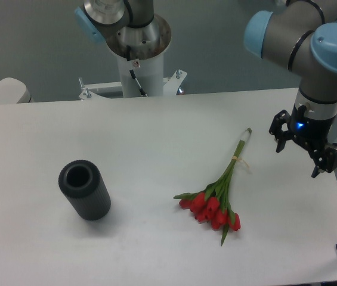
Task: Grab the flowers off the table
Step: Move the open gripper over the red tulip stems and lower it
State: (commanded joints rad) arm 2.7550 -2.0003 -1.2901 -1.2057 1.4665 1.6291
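My gripper is about to grab the flowers by their green stems, close to the red heads, to pick them up from the table.
The flowers lie flat on the white table, right of centre. Their red tulip heads point toward the front and the tied green stems run up and to the right, ending near the far side. My gripper hangs above the table's right side, to the right of the stem ends and apart from them. Its two black fingers are spread open and hold nothing.
A dark ribbed cylinder stands on the table at the left, its open top tilted toward the camera. The arm's white base column rises behind the table's far edge. The table's right edge is close to the gripper.
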